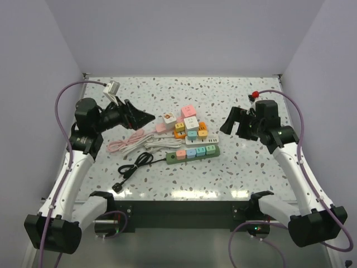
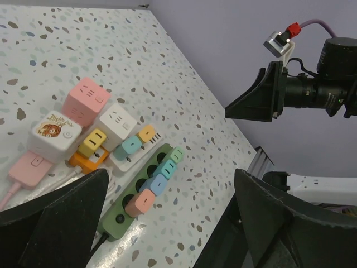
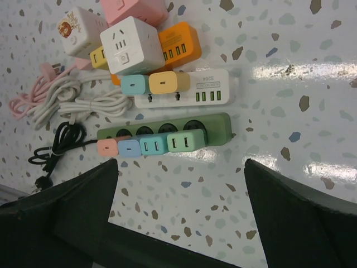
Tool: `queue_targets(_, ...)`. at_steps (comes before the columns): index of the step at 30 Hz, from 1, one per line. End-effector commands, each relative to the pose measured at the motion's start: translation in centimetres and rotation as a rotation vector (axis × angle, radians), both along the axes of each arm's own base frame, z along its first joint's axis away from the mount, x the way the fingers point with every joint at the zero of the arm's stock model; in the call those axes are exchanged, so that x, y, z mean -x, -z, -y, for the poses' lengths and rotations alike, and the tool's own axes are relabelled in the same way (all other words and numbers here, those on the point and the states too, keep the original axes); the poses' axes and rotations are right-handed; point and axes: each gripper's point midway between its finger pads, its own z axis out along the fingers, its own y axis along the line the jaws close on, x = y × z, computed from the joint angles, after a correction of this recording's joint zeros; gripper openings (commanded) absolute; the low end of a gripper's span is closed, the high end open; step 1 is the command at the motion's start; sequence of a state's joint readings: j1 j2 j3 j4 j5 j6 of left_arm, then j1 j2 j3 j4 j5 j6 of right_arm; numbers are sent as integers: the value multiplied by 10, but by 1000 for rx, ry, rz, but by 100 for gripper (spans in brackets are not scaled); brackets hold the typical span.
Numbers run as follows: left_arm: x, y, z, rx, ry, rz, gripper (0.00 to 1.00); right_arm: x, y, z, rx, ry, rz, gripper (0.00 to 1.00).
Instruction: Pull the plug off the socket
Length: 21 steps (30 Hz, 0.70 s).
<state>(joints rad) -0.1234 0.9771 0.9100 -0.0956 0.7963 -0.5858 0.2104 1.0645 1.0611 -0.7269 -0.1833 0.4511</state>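
Note:
I should next grab the salmon plug by its sides with my left gripper, across the green power strip, to pull it off. The blue plug stays free.
A green power strip [image 1: 218, 149] [image 2: 116, 221] [image 3: 221, 126] lies at the table's middle with several plugs in a row: salmon [image 3: 106, 147], blue [image 3: 129, 148], teal [image 3: 154, 145] and green [image 3: 186, 141]. Behind it a white strip [image 3: 209, 84] carries a teal plug [image 3: 134, 85] and a yellow plug [image 3: 163, 82]. My left gripper [image 1: 146, 117] [image 2: 172, 178] hovers open above the table, left of the cluster. To the right of the cluster my right gripper [image 1: 231, 125] [image 3: 181, 167] hangs open too. Neither one touches anything.
An orange socket block [image 3: 181, 47], a white cube socket [image 3: 131, 47], a pink cube [image 1: 188, 111] and a cartoon-marked cube [image 1: 168, 118] crowd behind the strips. Pink [image 1: 120, 145], white [image 1: 145, 144] and black [image 1: 134, 164] cables trail to the left.

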Motion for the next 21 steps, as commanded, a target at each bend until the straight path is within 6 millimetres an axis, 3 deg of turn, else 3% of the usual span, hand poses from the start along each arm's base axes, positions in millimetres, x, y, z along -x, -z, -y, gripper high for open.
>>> queue_targets(1, 6, -22, 1, 20, -10, 14, 100, 4, -24, -6, -24, -44, 68, 99)
queue_targets(3, 23, -27, 12, 35, 128, 98, 100, 5, -23, -5, -10, -53, 62, 98)
queue_targets(4, 31, -20, 16, 21, 211, 146, 100, 4, -21, -3, 7, -53, 55, 99)
queue_targets(5, 47, 11, 22, 52, 314, 78, 100, 4, -20, -1, 18, -54, 53, 99)
queue_targets(6, 43, 7, 27, 80, 368, 200, 100, 5, -18, 0, 29, -54, 39, 99)
queue_targets(7, 43, 23, 29, 113, 387, 97, 100, 5, -17, 2, 44, -53, 31, 99)
queue_targets(8, 34, 23, 34, 81, 404, 101, 100, 4, -12, 6, 68, -41, 5, 99)
queue_targets(9, 25, 65, 35, 4, 337, -148, 100, 7, -9, 8, 82, -43, -18, 99)
queue_targets(10, 30, 76, 57, -192, 405, 20, 100, 7, -6, 10, 99, -46, -28, 99)
queue_targets(11, 6, 64, 63, -351, 287, 105, 100, 7, 0, 11, 113, -45, -53, 99)
queue_targets(12, 11, 81, 73, -445, 317, 77, 100, 9, 4, 12, 124, -51, -70, 99)
queue_targets(13, 16, 73, 91, -499, 368, 154, 100, 10, 8, 12, 128, -53, -81, 99)
queue_targets(15, 7, 102, 90, -642, 373, 136, 100, 11, 14, 11, 131, -62, -106, 99)
queue_targets(16, 2, 102, 90, -687, 370, 151, 100, 11, 14, 11, 134, -64, -110, 99)
queue_targets(17, 0, 121, 88, -765, 376, 121, 99, 11, 15, 10, 129, -66, -108, 99)
queue_targets(19, 9, 131, 99, -853, 449, 179, 100, 10, 15, 9, 125, -70, -106, 99)
queue_targets(21, 13, 153, 98, -978, 475, 182, 99, 10, 18, 9, 132, -71, -115, 99)
